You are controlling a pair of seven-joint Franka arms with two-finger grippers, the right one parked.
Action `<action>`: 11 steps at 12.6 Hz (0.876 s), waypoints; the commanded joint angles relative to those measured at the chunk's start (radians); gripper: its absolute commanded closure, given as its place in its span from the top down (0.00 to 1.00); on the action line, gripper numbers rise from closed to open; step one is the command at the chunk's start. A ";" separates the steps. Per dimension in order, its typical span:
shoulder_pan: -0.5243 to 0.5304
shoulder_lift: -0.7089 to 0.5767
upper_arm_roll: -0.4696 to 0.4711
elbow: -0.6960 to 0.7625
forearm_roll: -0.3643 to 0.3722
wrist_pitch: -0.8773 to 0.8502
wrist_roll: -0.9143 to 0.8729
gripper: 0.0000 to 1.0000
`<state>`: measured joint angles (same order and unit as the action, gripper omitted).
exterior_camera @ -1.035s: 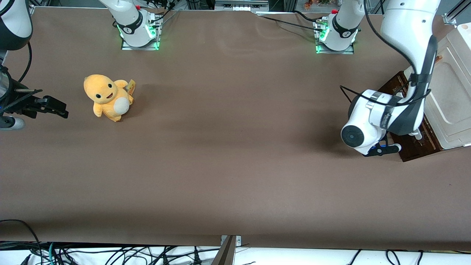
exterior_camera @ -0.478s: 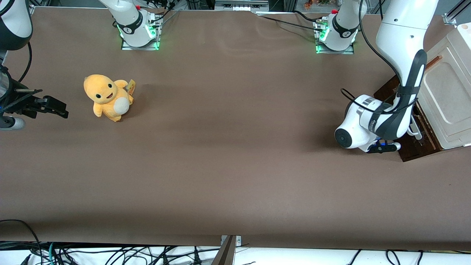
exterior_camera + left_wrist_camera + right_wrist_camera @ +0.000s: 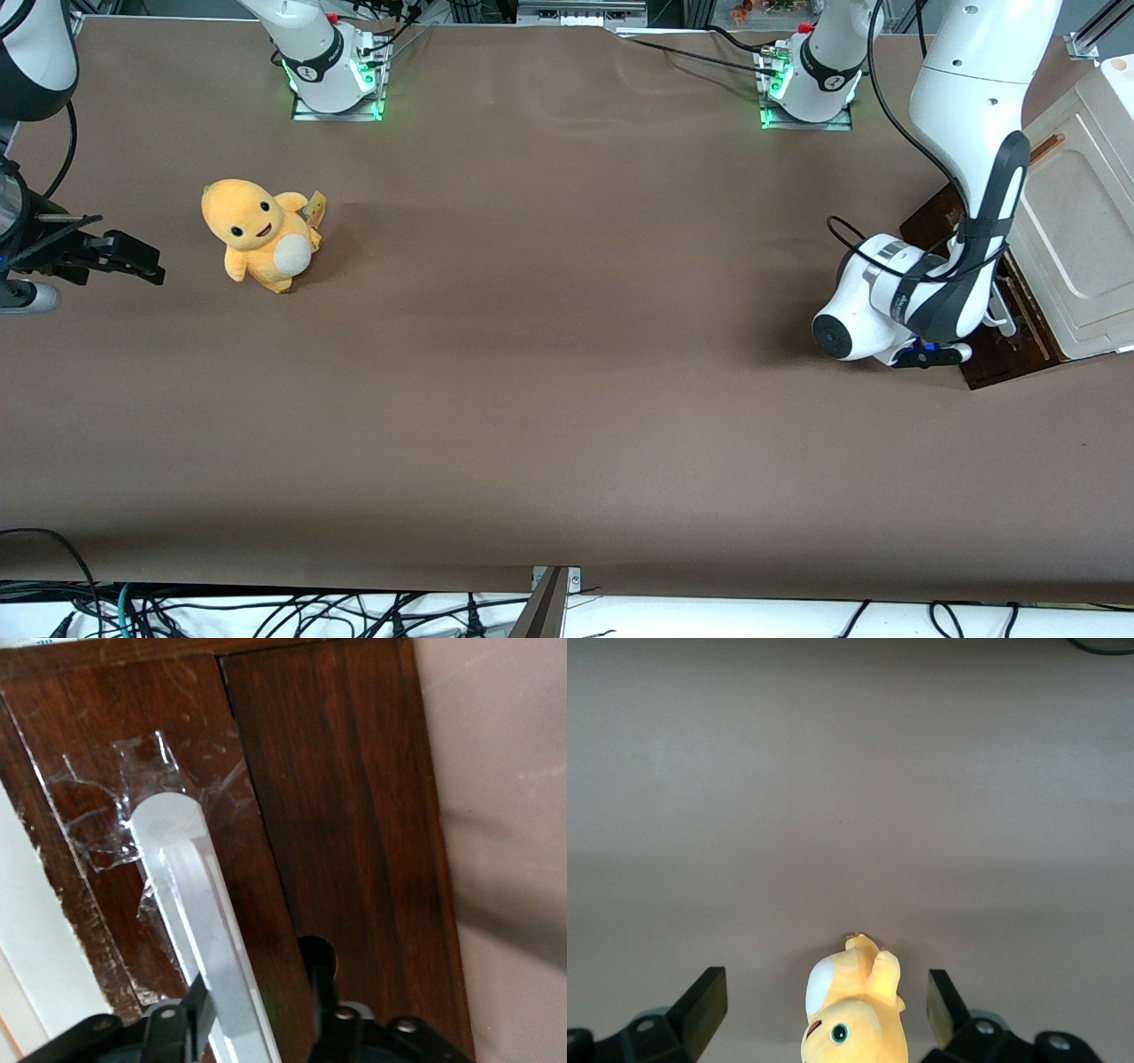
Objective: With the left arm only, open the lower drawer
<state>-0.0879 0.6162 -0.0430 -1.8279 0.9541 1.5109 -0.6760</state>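
Observation:
To open the lower drawer (image 3: 190, 722), my left gripper should next grab the white bar handle by its long straight bar (image 3: 211, 937).
The lower drawer (image 3: 1005, 350) shows its dark brown wooden front (image 3: 354, 815) at the foot of the cream cabinet, at the working arm's end of the table. Its white bar handle (image 3: 190, 904) is taped to the wood. The left arm (image 3: 966, 106) bends down in front of the drawer, its round white wrist (image 3: 873, 310) low over the table. My gripper (image 3: 260, 974) is open and straddles the handle. One black finger (image 3: 202, 997) touches the bar. The other finger (image 3: 317, 966) stands apart from it over the wood.
The cream cabinet (image 3: 1085, 221) with an orange-brown slot handle (image 3: 1045, 146) stands above the drawer. A yellow plush toy (image 3: 257, 232) sits toward the parked arm's end of the table. Two arm bases (image 3: 332, 71) (image 3: 811, 75) stand farthest from the front camera.
The left arm's wrist swung toward the parked arm's end of the table, then came a little way back toward the drawer. The drawer front has not visibly shifted.

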 commanded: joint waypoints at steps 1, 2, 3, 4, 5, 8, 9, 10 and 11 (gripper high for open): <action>0.005 0.000 -0.002 0.002 0.043 -0.020 0.055 0.25; 0.004 0.000 -0.002 0.005 0.048 -0.020 0.065 0.23; 0.004 -0.001 -0.002 0.009 0.048 -0.020 0.070 0.20; 0.002 -0.001 -0.002 0.010 0.046 -0.021 0.070 0.20; 0.000 -0.001 -0.002 0.012 0.045 -0.021 0.072 0.18; -0.010 -0.003 -0.009 0.032 0.029 -0.024 0.090 0.16; -0.012 -0.003 -0.011 0.033 0.026 -0.031 0.090 0.16; -0.016 -0.004 -0.012 0.036 0.026 -0.038 0.090 0.16; -0.019 -0.003 -0.024 0.048 0.015 -0.041 0.090 0.16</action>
<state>-0.0894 0.6153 -0.0493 -1.8206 0.9727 1.4868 -0.6537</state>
